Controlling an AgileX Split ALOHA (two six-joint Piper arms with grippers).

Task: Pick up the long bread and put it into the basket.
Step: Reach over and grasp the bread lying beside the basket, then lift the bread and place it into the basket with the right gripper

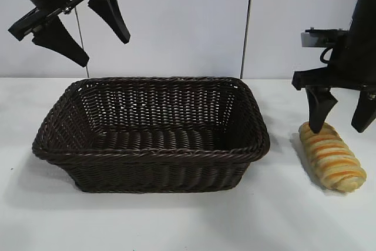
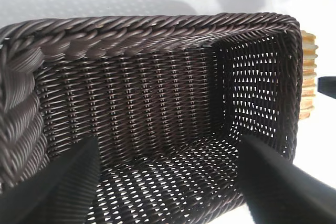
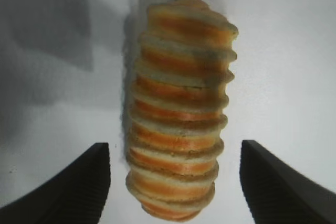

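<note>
Next, my right gripper grabs the long bread across its middle [image 1: 331, 154] [image 3: 179, 109] to keep it balanced, since the long bread stretches well out to both its ends.
The long bread [image 1: 332, 157], a tan loaf with orange-brown stripes, lies on the white table right of the basket [image 1: 151, 156], a large dark brown wicker basket with nothing in it. My right gripper [image 1: 342, 126] is open and hangs just above the bread's far end, one finger on each side, not touching it. In the right wrist view the bread [image 3: 179, 114] lies between the spread fingers [image 3: 79, 182]. My left gripper [image 1: 101, 46] is open and empty, raised high above the basket's far left corner. The left wrist view shows the basket's inside [image 2: 157, 108] and a bit of the bread [image 2: 308, 72] beyond its end wall.
The white table [image 1: 194, 221] runs in front of the basket and around the bread. A pale wall with a vertical seam [image 1: 247, 22] stands behind.
</note>
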